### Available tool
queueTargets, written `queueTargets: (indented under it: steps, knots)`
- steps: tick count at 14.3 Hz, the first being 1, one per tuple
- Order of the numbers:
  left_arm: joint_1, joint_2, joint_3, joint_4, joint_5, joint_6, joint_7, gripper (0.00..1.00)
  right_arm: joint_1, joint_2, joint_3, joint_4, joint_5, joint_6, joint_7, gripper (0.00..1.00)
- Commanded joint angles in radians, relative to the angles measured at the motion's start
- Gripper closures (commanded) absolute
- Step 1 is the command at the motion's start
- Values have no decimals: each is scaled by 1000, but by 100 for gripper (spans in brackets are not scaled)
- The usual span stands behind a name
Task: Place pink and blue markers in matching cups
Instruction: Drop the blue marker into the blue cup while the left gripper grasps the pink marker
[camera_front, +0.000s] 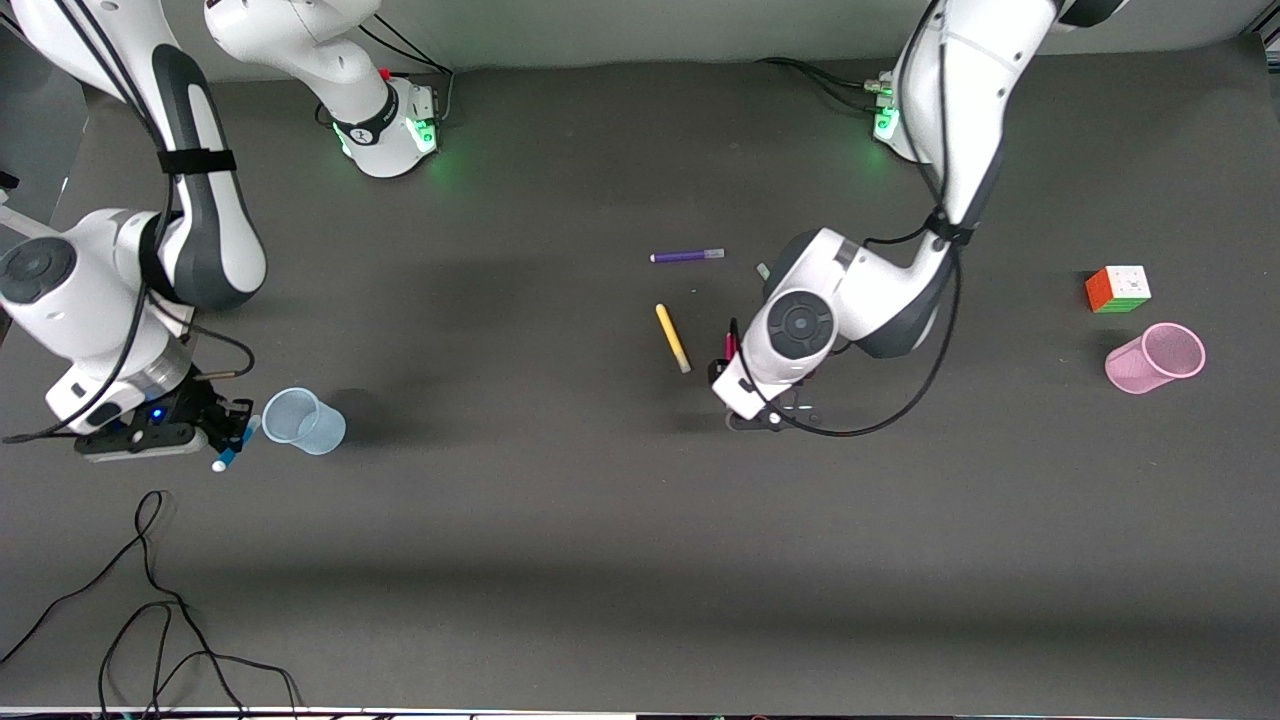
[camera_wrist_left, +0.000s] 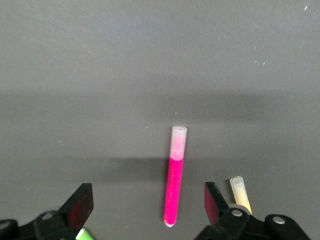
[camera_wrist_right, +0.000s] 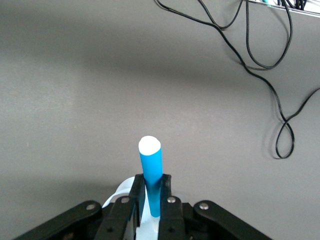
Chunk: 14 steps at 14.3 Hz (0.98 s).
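Note:
The pink marker should go in the pink cup, so my left gripper will next grab it by its solid pink body (camera_wrist_left: 173, 186).
My right gripper (camera_front: 232, 440) is shut on the blue marker (camera_front: 228, 455), held tilted just beside the pale blue cup (camera_front: 303, 421) at the right arm's end of the table. In the right wrist view the blue marker (camera_wrist_right: 150, 167) sticks out from between the shut fingers (camera_wrist_right: 137, 192), with the cup's rim (camera_wrist_right: 116, 194) under them. My left gripper (camera_wrist_left: 147, 205) is open low over the pink marker (camera_wrist_left: 175, 185), which lies on the table between the fingers. In the front view only a bit of the pink marker (camera_front: 730, 345) shows beside the left gripper (camera_front: 728, 372). The pink cup (camera_front: 1155, 357) stands at the left arm's end.
A yellow marker (camera_front: 673, 338) lies beside the pink one, its end showing in the left wrist view (camera_wrist_left: 240, 192). A purple marker (camera_front: 687, 256) lies farther from the front camera. A green marker tip (camera_wrist_left: 84, 234) shows by one finger. A puzzle cube (camera_front: 1118, 289) sits by the pink cup. Cables (camera_front: 150, 600) lie at the near edge.

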Motion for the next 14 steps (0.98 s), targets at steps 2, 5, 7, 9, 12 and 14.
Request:
queueTargets:
  steps: [2, 5, 7, 9, 12, 14]
  knots:
    - [-47, 35, 18, 10, 1, 7, -28, 2, 21, -76, -6, -138, -25, 157, 0, 100]
    - [-54, 37, 18, -57, 3, 94, -28, 2, 38, -71, -1, -176, -13, 221, 21, 100]
    - [-57, 40, 18, -90, 1, 154, -30, 4, 58, -64, -1, -216, -13, 272, 43, 100]
    - [-64, 43, 18, -113, 1, 211, -28, 9, 68, -55, -1, -239, -13, 312, 55, 36]
    - [-63, 43, 18, -136, 3, 243, -28, 18, 68, -51, -1, -237, -14, 315, 54, 0]
    - [-63, 41, 18, -139, 3, 242, -27, 57, 68, -59, -2, -231, -14, 307, 46, 0]
